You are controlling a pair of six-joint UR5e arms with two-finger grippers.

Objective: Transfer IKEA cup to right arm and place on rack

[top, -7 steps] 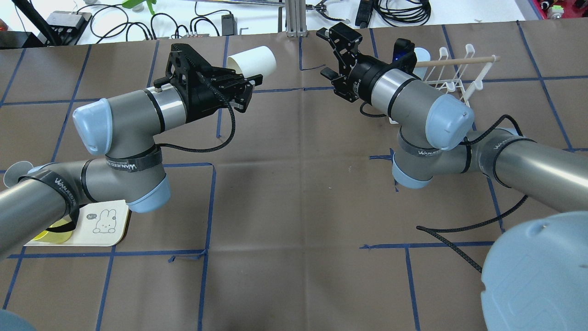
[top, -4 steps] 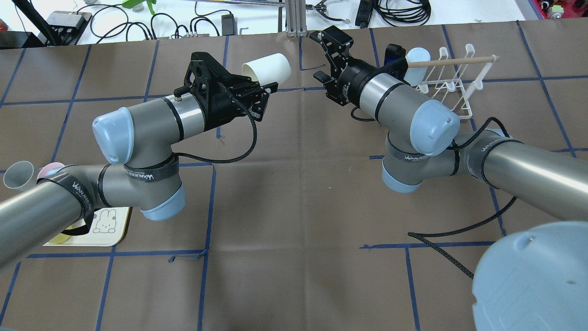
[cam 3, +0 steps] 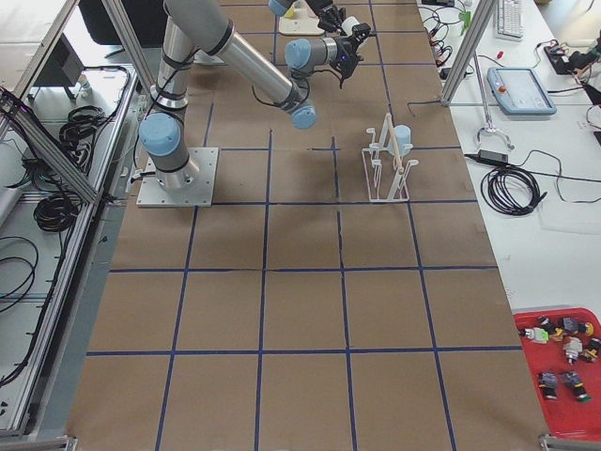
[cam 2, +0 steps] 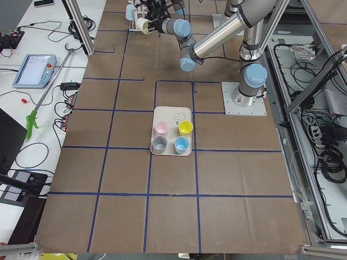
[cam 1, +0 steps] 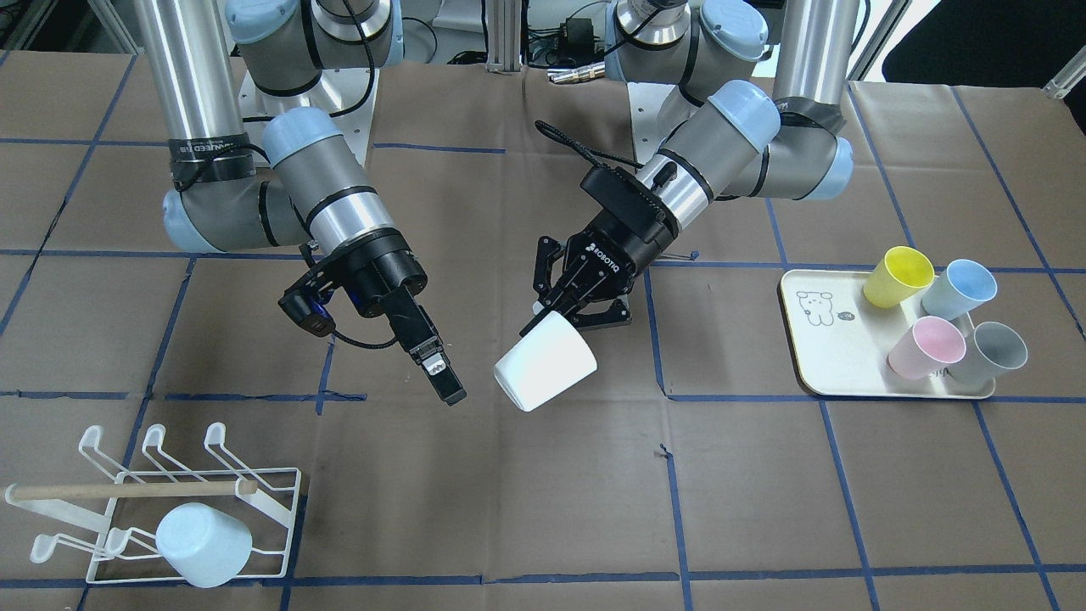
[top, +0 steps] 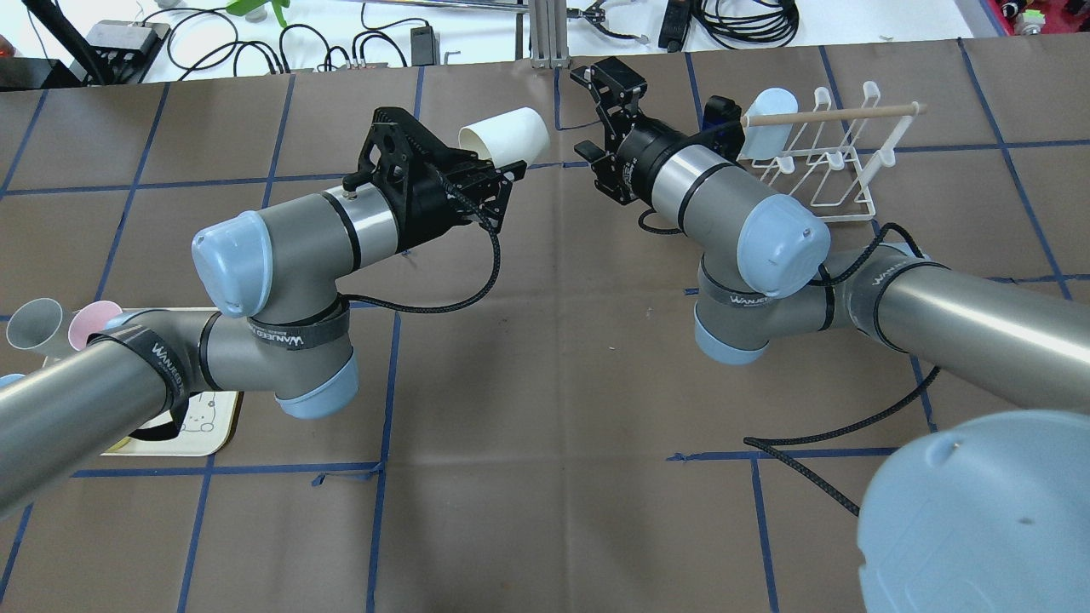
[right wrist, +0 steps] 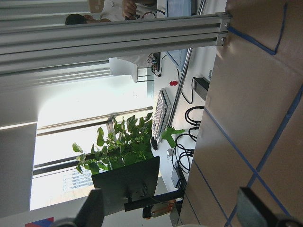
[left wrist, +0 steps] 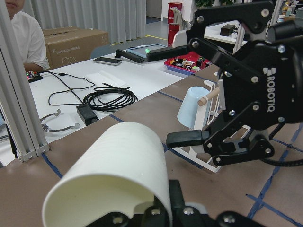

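Observation:
The right gripper grabs the white cup around its exposed body (cam 1: 546,365) next, since my left gripper's fingers already fill the space at the cup's rim.
The white IKEA cup (top: 504,136) lies on its side in the air over the far middle of the table, held at its rim by my left gripper (top: 501,173), which is shut on it. It also shows in the front view (cam 1: 545,361) and takes up the lower left of the left wrist view (left wrist: 113,175). My right gripper (top: 589,111) is open and empty, a short way to the cup's right, with its jaws facing the cup. It also shows in the front view (cam 1: 437,373). The white wire rack (top: 843,112) stands at the far right, behind the right arm.
A pale blue cup (top: 766,119) hangs on the rack (cam 1: 127,490). A cream tray (cam 1: 827,348) on my left side holds yellow (cam 1: 898,276), blue (cam 1: 959,288), pink (cam 1: 925,346) and grey (cam 1: 988,352) cups. Brown taped paper covers the table.
My left gripper has carried the white cup to the right, toward the middle. My right gripper has moved left, away from the rack and closer to the cup, and stayed open.

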